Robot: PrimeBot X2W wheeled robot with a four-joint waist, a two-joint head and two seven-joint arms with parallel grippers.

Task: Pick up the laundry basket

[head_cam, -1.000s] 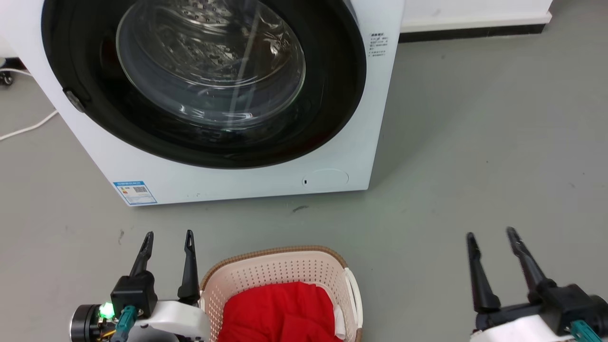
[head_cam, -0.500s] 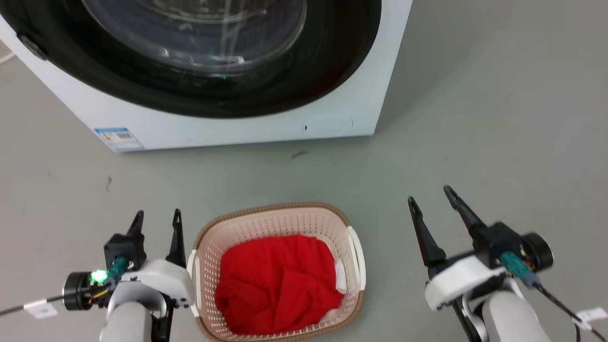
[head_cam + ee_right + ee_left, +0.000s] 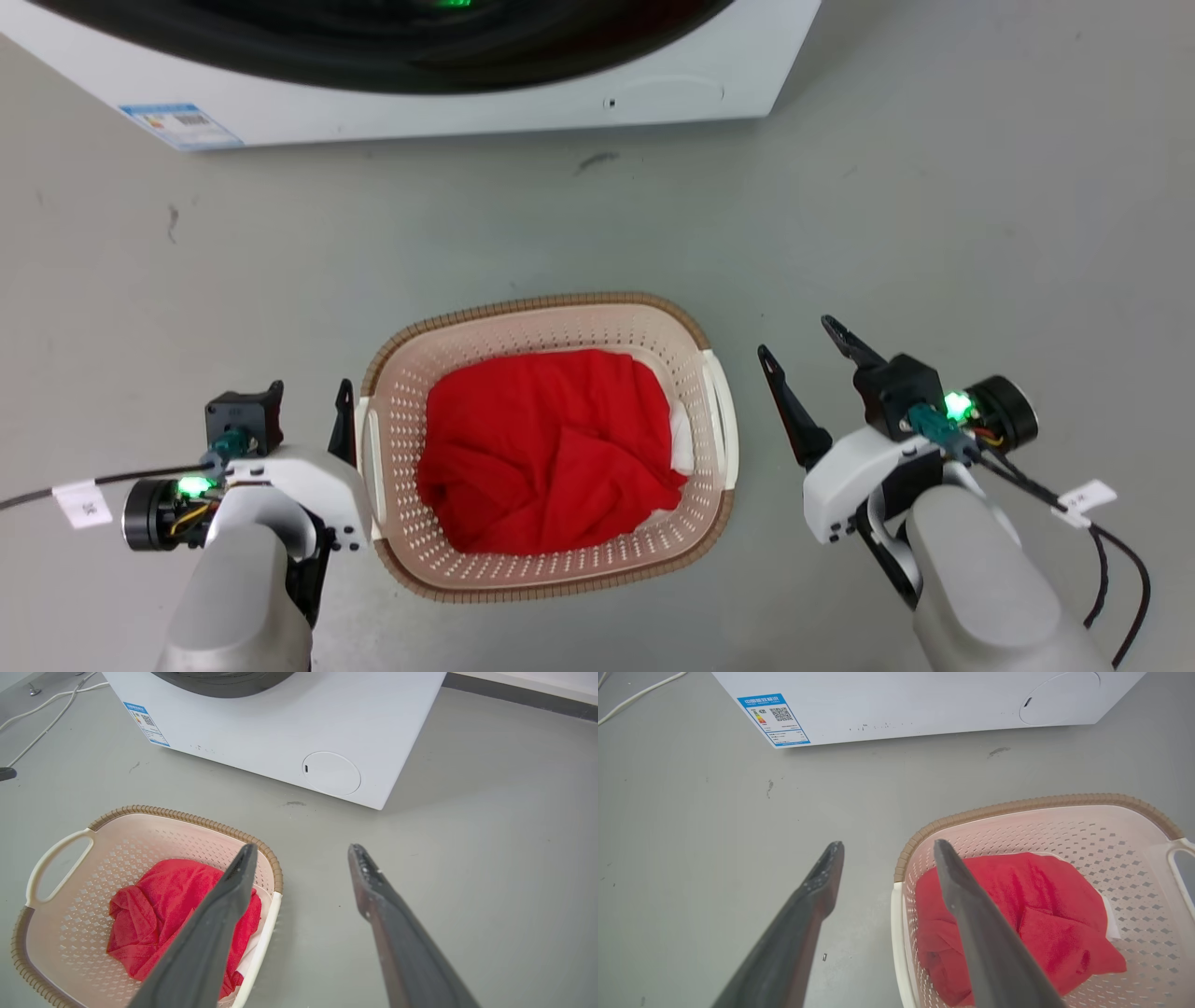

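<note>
I need to grab the laundry basket next with my left gripper by the white handle on its short side (image 3: 372, 465), because loose red cloth (image 3: 549, 452) lies heaped inside. Then I can pick the basket up.
The laundry basket (image 3: 532, 306) stands on the grey floor, cream, perforated, with a brown ribbed rim and red cloth (image 3: 551, 448) inside. My left gripper (image 3: 308, 387) is open just beside its left white handle (image 3: 373, 448). In the left wrist view the left gripper (image 3: 888, 843) shows one finger over the basket (image 3: 1017, 805) and one over bare floor. My right gripper (image 3: 796, 337) is open a short way off the right handle (image 3: 724, 420). In the right wrist view the right gripper (image 3: 303, 847) hovers by the basket's (image 3: 187, 819) right edge. Neither holds anything.
The white washer (image 3: 467, 117) stands close behind the basket, its base (image 3: 924, 704) and round service flap (image 3: 331, 773) in the wrist views. White cables (image 3: 46, 704) lie on the floor at the washer's left. A dark baseboard (image 3: 514, 700) runs behind.
The head camera has tilted down, so the whole basket shows and the washer sits at the top edge. My right gripper has come in close to the basket's right side.
</note>
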